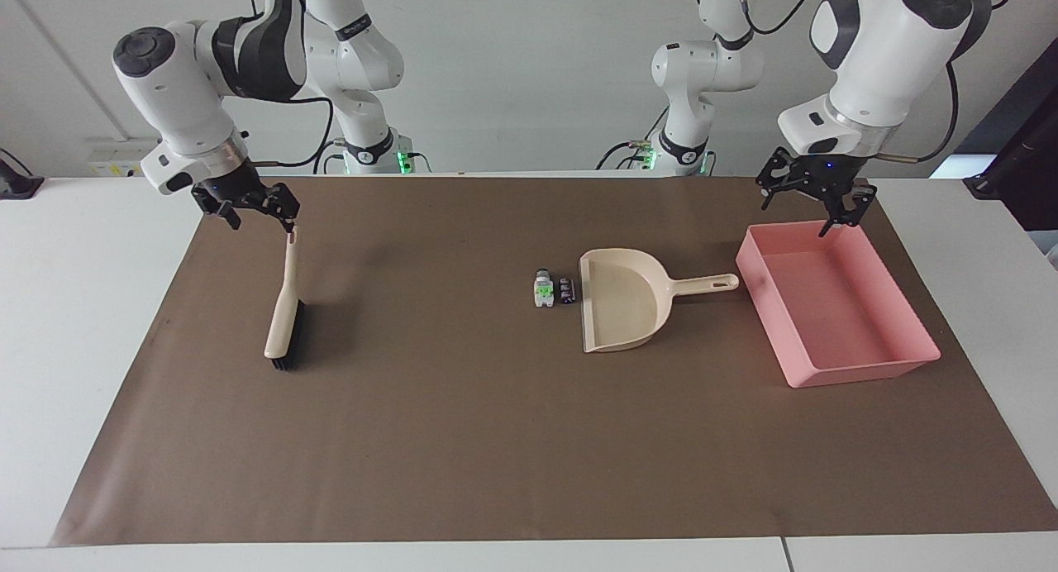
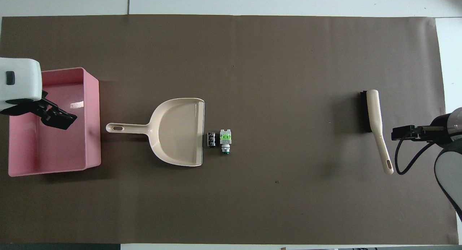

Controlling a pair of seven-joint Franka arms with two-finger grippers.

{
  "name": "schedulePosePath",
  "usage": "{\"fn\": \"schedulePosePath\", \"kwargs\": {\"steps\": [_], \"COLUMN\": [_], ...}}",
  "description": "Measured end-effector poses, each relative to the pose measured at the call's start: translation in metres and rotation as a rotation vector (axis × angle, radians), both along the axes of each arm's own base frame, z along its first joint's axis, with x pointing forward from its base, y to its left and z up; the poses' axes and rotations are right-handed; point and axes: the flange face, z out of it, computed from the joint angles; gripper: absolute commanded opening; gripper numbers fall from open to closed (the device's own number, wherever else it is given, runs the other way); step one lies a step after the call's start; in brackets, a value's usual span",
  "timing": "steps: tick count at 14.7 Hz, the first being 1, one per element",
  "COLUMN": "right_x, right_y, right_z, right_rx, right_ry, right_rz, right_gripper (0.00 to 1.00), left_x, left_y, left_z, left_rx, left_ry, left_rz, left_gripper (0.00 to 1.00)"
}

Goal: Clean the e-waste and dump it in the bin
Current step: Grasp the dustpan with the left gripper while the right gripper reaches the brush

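Note:
The beige dustpan spreads into a broad pan (image 2: 179, 132), too wide for the fingers. My left gripper grabs the dustpan by its narrow handle (image 2: 127, 128) next.
The e-waste is two tiny bits on the brown mat: a white-grey one with a green patch (image 1: 543, 289) (image 2: 225, 138) and a black block (image 1: 566, 290) (image 2: 211, 139), lying just off the open lip of the beige dustpan (image 1: 624, 307) (image 2: 177, 130). The pink bin (image 1: 835, 316) (image 2: 65, 145) stands empty at the left arm's end, by the dustpan's handle. My left gripper (image 1: 806, 208) (image 2: 57, 117) hangs open and empty over the middle of the bin. My right gripper (image 1: 260, 216) (image 2: 400, 133) is open and empty, above the brush and just to the side of its middle (image 1: 283, 307) (image 2: 375, 123).
The brown mat (image 1: 463, 440) covers most of the white table. The brush lies alone toward the right arm's end, bristles down on the mat. A wide stretch of bare mat separates it from the e-waste and the dustpan.

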Motion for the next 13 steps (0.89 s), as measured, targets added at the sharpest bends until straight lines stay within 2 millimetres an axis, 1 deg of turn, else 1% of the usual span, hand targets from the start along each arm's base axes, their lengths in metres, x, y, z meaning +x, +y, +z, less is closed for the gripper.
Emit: {"fn": "schedulePosePath", "kwargs": {"steps": [2,4,6,8,9,11,13], "right_x": [-0.006,-0.009,-0.014,-0.019,-0.020,-0.023,-0.025], "right_y": [-0.007,-0.010,-0.009,-0.009,-0.010,-0.013,-0.015], "right_z": [-0.033,-0.064,-0.092,-0.107,-0.110,-0.113,-0.118], "right_rx": [0.002,0.003,0.004,0.007,0.008,0.015,0.024], "right_ry": [0.002,-0.001,0.003,0.016,0.017,0.019,0.009], "right_rz": [0.011,0.024,0.037,0.038,0.037,0.033,0.039], "right_gripper": [1.00,1.00,1.00,1.00,0.99,0.99,0.97], "left_x": [-0.003,-0.008,-0.011,-0.010,-0.011,-0.013,-0.015], "left_y": [-0.011,-0.020,-0.026,-0.034,-0.040,-0.055,-0.062], "left_z": [-0.022,-0.041,-0.055,-0.072,-0.083,-0.109,-0.138], "left_rx": [0.001,0.003,0.001,-0.002,-0.003,-0.002,0.000], "left_ry": [0.024,0.054,0.070,0.075,0.085,0.072,0.052], "left_rz": [-0.145,-0.219,-0.325,-0.438,-0.475,-0.517,-0.534], "left_gripper": [0.98,0.97,0.94,0.92,0.92,0.94,0.94]}}
